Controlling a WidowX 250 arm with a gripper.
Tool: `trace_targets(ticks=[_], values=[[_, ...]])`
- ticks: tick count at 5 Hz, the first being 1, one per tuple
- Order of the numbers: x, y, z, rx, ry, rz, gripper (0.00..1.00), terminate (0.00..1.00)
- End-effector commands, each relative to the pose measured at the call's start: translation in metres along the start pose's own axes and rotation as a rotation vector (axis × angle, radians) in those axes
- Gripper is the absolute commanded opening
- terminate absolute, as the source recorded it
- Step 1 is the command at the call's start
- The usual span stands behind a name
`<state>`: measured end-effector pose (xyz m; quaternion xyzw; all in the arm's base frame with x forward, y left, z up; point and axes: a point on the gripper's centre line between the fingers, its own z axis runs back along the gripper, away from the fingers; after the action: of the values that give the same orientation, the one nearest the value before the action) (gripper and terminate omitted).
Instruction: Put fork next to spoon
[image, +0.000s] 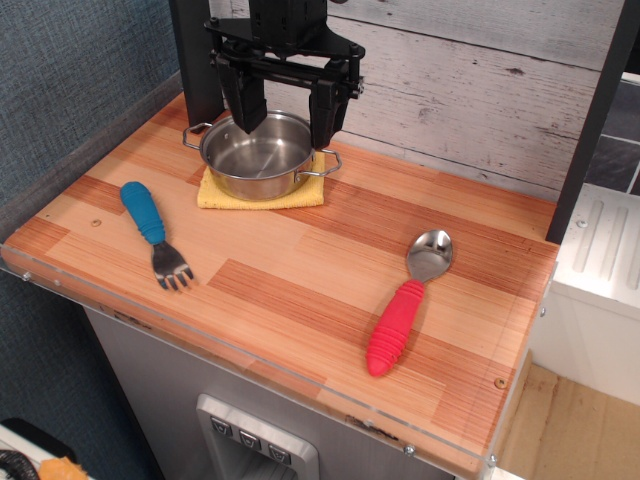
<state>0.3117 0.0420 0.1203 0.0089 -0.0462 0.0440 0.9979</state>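
Note:
I will grab the fork next with my gripper by its blue ribbed handle (143, 212), because the fork's metal tines point toward the table's front edge.
The fork (154, 231) lies flat on the left side of the wooden tabletop, its blue ribbed handle toward the back left and its metal tines toward the front edge. The spoon (407, 299) lies on the right side, its shiny bowl toward the back and its red ribbed handle toward the front. The two are far apart. My black gripper (286, 118) hangs open and empty at the back of the table, above the steel pot, well away from both.
A steel pot (257, 155) with two handles stands on a yellow cloth (301, 194) at the back centre, under the gripper. A grey plank wall (480, 80) runs behind. A clear lip (250, 375) edges the table's front. A white appliance (600, 250) stands to the right.

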Motion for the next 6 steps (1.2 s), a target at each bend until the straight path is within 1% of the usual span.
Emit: trace_targets(ticks=[1,2,3,4,5,6], values=[[0.0,0.0,0.0,0.0,0.0,0.0,1.0,0.0],[-0.003,0.013,0.001,0.007,-0.031,0.126,1.0,0.0],[-0.009,0.033,0.002,0.053,-0.065,0.33,1.0,0.0],[-0.016,0.05,0.0,0.109,-0.081,0.479,1.0,0.0],[-0.023,0.073,-0.005,0.1,-0.081,0.627,1.0,0.0],[-0.03,0.091,-0.01,0.083,-0.084,0.685,1.0,0.0]])
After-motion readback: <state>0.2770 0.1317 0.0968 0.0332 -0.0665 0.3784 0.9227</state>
